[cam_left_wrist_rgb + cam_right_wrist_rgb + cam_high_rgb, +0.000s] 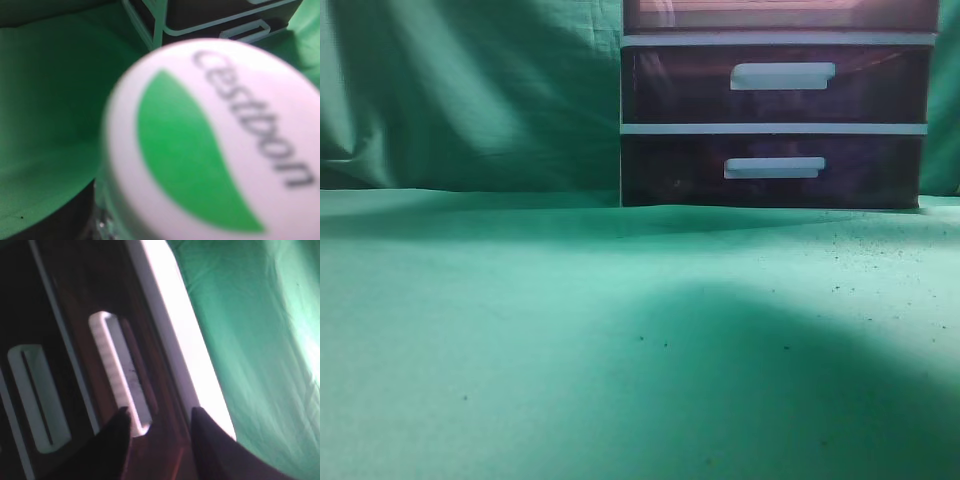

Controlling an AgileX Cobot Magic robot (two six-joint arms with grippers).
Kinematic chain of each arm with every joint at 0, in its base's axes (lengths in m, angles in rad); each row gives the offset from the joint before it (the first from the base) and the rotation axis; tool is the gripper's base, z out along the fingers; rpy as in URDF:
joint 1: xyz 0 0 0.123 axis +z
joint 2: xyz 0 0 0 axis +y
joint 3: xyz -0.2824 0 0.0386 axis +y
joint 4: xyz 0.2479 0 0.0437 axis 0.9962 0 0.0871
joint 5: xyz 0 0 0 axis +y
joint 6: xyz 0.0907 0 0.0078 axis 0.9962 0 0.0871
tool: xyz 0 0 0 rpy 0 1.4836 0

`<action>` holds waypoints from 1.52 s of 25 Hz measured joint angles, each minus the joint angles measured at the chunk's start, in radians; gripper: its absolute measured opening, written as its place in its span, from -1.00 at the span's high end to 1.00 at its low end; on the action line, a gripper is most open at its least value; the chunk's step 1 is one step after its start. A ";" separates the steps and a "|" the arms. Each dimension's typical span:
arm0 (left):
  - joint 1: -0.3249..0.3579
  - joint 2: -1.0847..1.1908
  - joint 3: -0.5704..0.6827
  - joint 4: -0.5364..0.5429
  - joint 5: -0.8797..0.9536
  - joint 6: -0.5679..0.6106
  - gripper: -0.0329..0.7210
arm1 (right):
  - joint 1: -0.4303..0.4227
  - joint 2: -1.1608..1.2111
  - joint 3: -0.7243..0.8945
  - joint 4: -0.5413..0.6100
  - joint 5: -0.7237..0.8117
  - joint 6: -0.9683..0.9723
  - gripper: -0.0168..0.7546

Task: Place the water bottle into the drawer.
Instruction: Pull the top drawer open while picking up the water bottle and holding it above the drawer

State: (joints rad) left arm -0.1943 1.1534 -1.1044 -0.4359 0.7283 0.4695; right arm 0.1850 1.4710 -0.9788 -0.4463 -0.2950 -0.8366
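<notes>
The drawer has a narrow white handle (119, 371) standing out from its broad flat front, and my right gripper should grab the drawer there next, to place the water bottle into the drawer.
The water bottle's white cap (210, 145), with a green patch and grey "cestbon" lettering, fills the left wrist view, very close and blurred. My left gripper's jaws are hidden behind it, and a dark part shows at the lower left. The bottle and both grippers are out of the exterior view. The drawer (780, 12), pale pinkish, shows only as a strip at the top edge. In the right wrist view my right gripper (160, 412) is open, with its tips astride the end of a white handle (120, 375) on a reddish-purple drawer front (165, 440) beside the unit's white frame (175, 330).
The white-framed drawer unit stands at the back right, with two darker purple drawers (775, 85) that have white bar handles. It also shows in the left wrist view (215, 20). Green cloth (570, 330) covers the table and the backdrop.
</notes>
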 joint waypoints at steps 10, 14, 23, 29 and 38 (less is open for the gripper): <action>0.000 0.051 0.000 0.000 -0.002 0.000 0.10 | 0.000 0.197 -0.117 -0.005 -0.072 -0.197 -0.01; 0.000 0.065 0.000 0.001 -0.002 0.000 0.10 | 0.000 0.266 -0.186 -0.003 -0.088 -0.203 0.23; 0.000 0.071 0.000 0.002 -0.002 0.000 0.10 | 0.000 0.335 -0.235 -0.003 -0.130 -0.205 0.60; 0.000 0.071 0.000 0.012 -0.002 0.000 0.10 | 0.000 0.316 -0.226 -0.026 -0.124 -0.235 0.74; 0.000 0.071 0.000 0.031 -0.002 0.000 0.10 | 0.009 0.112 0.020 -0.028 -0.115 -0.233 0.74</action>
State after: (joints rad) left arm -0.1943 1.2242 -1.1044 -0.4054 0.7267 0.4695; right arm 0.1938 1.5828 -0.9587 -0.4743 -0.4105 -1.0695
